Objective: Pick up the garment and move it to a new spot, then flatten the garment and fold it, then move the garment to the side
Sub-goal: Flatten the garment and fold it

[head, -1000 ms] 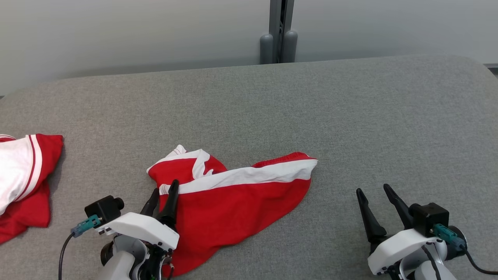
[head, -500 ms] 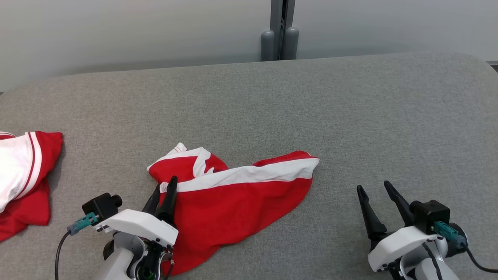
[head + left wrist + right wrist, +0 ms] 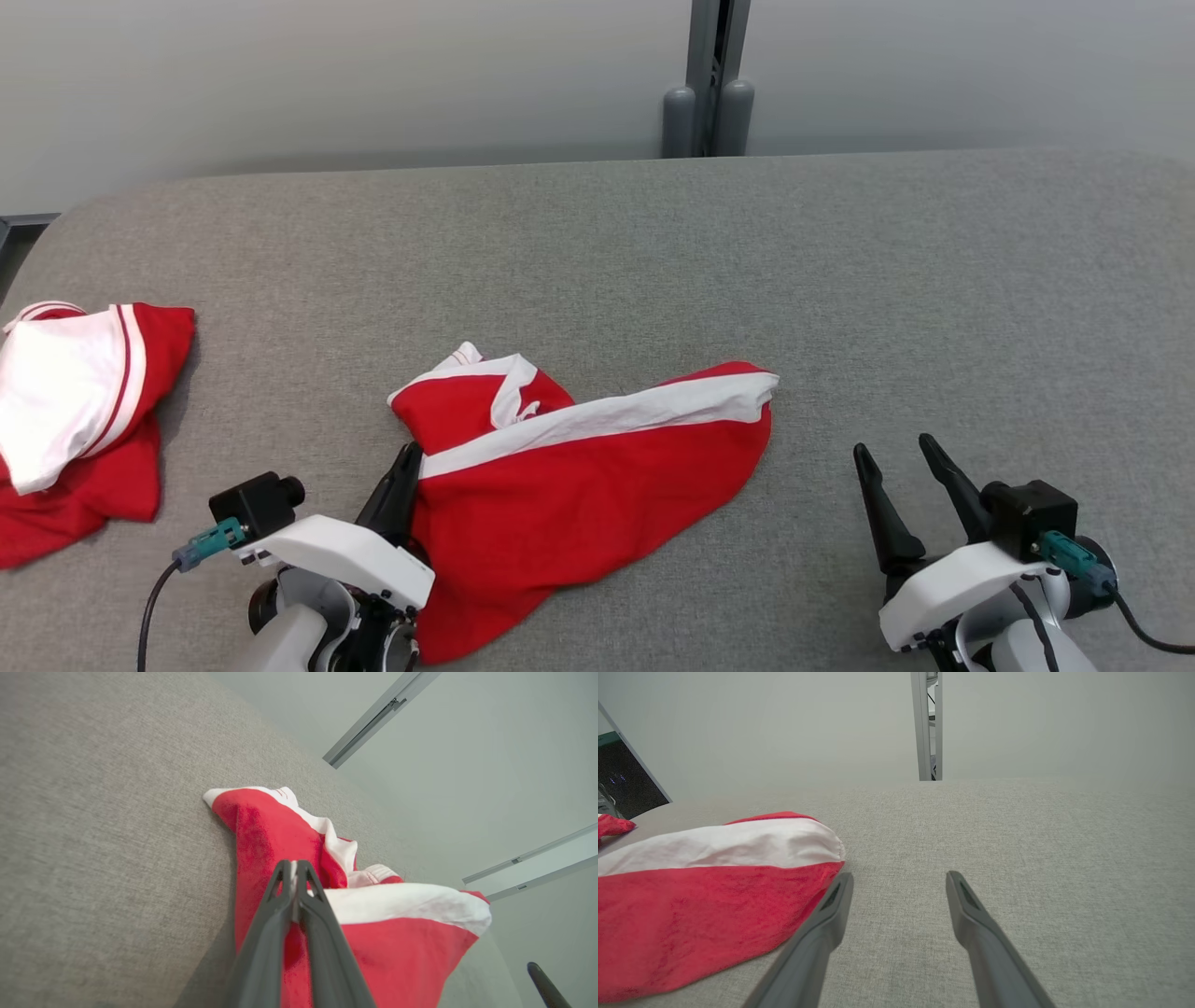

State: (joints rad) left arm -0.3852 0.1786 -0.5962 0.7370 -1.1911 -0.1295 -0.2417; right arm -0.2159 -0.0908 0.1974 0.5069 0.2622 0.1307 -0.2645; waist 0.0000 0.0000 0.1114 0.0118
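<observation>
The right gripper pinches the white band's end (image 3: 766, 387) next, where a fold stands up, since the garment's red panel (image 3: 583, 504) lies slack on the table.
The garment (image 3: 579, 481) is a red cloth with a white band, lying rumpled on the grey table (image 3: 653, 261) near its front middle. My left gripper (image 3: 407, 455) is shut on the garment's left edge, where the white band ends. The left wrist view shows the two fingers pressed together at my left gripper (image 3: 294, 863) with a sliver of the garment (image 3: 397, 933) pinched between them. My right gripper (image 3: 892, 448) stands open over bare table to the right of the garment, and in the right wrist view it (image 3: 899, 877) holds nothing, with the garment (image 3: 700, 891) to its left.
A second red and white cloth (image 3: 75, 415) lies bunched at the table's left edge. A grey post (image 3: 709, 84) stands behind the table's far edge against a pale wall. Bare grey table stretches across the back and right.
My left gripper's fingers have closed on the garment's left edge. The head camera has turned a little, shifting the whole picture to the right. The right gripper has stayed open.
</observation>
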